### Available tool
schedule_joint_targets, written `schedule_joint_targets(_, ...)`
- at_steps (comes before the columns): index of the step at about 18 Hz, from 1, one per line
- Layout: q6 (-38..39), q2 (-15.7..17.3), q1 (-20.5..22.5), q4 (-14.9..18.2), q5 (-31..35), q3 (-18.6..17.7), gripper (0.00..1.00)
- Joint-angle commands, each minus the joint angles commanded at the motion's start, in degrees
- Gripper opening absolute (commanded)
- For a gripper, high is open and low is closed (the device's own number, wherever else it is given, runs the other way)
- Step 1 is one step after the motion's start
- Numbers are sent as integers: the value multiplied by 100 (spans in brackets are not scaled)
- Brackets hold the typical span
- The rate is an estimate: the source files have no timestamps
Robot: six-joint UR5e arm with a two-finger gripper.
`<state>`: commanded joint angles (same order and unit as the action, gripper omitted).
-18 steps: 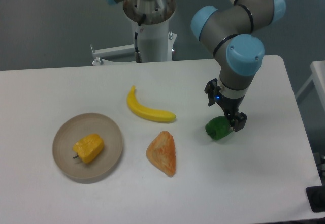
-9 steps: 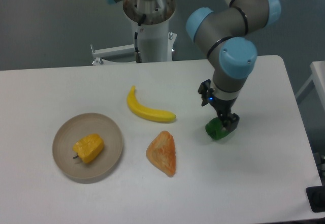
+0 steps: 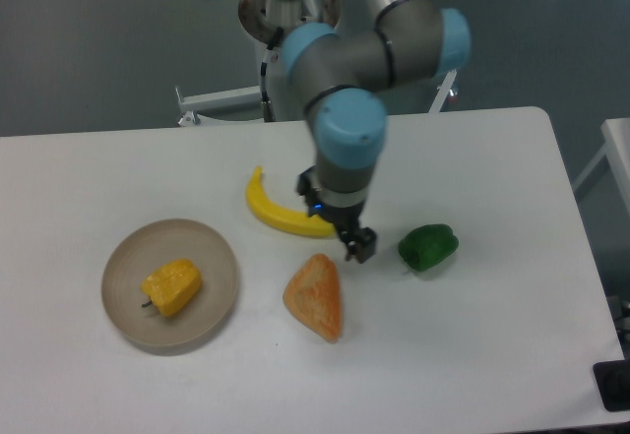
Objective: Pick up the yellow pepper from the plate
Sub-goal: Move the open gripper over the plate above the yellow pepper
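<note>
I should next grab the yellow pepper by its plump body to pick it up from the beige plate.
The yellow pepper lies on the beige plate at the front left of the table, its dark stem pointing left. My gripper hangs over the middle of the table, just above the right end of the banana and the tip of the orange wedge, far to the right of the plate. It is open and holds nothing. Its dark fingers point down at the tabletop.
A yellow banana lies behind the gripper. An orange wedge sits just in front of it. A green pepper rests on the table to the right. The arm's base column stands at the back edge.
The green pepper stays on the table, and the arm has swung left, from over the pepper to the middle of the table.
</note>
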<state>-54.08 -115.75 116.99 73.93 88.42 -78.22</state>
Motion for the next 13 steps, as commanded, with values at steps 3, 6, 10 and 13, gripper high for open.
schedule_joint_targets(3, 484, -96, -299, -466, -9, -53, 100)
schedule_joint_targets(6, 687, -298, -545, -564, 0, -53, 100)
schedule_joint_targets(10, 1153, -597, -897, -1011, 0, -44, 100)
schedule_joint_targets(13, 1312, -686, -1126, -1083, -9, -53, 100)
